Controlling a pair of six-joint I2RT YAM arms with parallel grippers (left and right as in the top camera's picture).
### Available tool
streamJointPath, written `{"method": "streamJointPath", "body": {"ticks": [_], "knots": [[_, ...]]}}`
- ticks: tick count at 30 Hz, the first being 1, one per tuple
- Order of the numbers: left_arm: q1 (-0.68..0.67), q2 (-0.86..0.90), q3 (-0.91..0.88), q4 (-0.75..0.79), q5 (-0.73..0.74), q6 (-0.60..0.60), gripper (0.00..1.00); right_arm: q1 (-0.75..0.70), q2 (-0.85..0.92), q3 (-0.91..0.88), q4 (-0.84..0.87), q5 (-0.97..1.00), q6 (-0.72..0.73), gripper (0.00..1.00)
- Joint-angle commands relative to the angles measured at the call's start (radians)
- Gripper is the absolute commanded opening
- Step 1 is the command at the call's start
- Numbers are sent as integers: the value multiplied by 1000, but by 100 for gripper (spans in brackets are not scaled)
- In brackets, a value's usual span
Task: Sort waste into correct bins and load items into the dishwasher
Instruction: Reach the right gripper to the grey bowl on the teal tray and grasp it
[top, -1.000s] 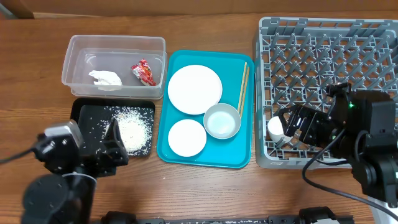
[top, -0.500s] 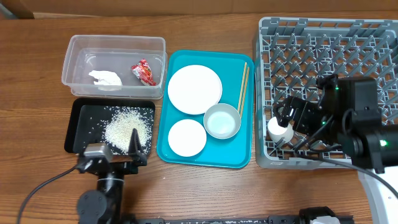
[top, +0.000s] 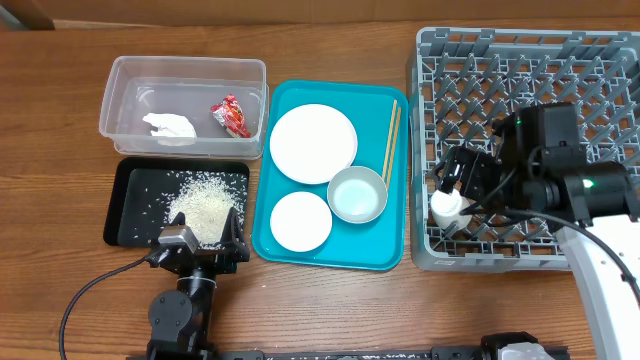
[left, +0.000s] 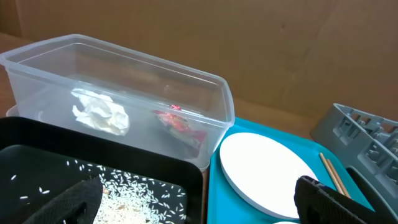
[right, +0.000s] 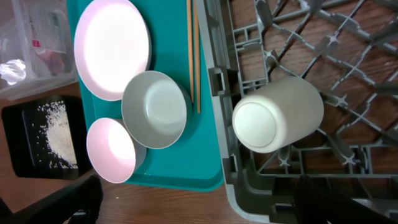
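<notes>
My right gripper grabs the bowl by its rim on the side facing the grey rack next. This leaves the bowl's body free to load among the grey rack's wires.
The clear tub (top: 185, 70) holds a white tissue (top: 170, 126) and a red wrapper (top: 231, 116); both also show in the left wrist view (left: 99, 112) (left: 180, 122). Rice (top: 205, 205) lies in the black tray (top: 125, 200). On the teal tray (top: 330, 255) are a large plate (top: 312, 143), a small white bowl (top: 300, 221), a grey bowl (top: 357, 194) and chopsticks (top: 390, 140). A white cup (top: 445, 208) lies in the grey rack (top: 525, 60), at its front left. My right gripper (top: 465, 195) is open and empty just right of the cup (right: 277, 115). My left gripper (top: 200, 235) is open and empty at the black tray's front edge.
The rack's upright pegs fill the right side of the table. The teal tray sits between the black tray and the rack. Bare wooden table (top: 330, 300) runs along the front edge.
My left arm has swung in from the front left to the black tray's front edge. My right arm has shifted slightly back over the rack. The cup has stayed put.
</notes>
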Motion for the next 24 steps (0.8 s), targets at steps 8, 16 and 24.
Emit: {"method": "streamJointPath", "body": {"ticks": [8,16,24], "knots": [[6,-12,-7,5,12,-21,100,-2,34,14,3,-1,-2,100],[6,-12,-7,5,12,-21,100,-2,33,15,157,-103,23,100],[6,-12,-7,5,12,-21,100,232,40,6,159,-123,-59,97]]}}
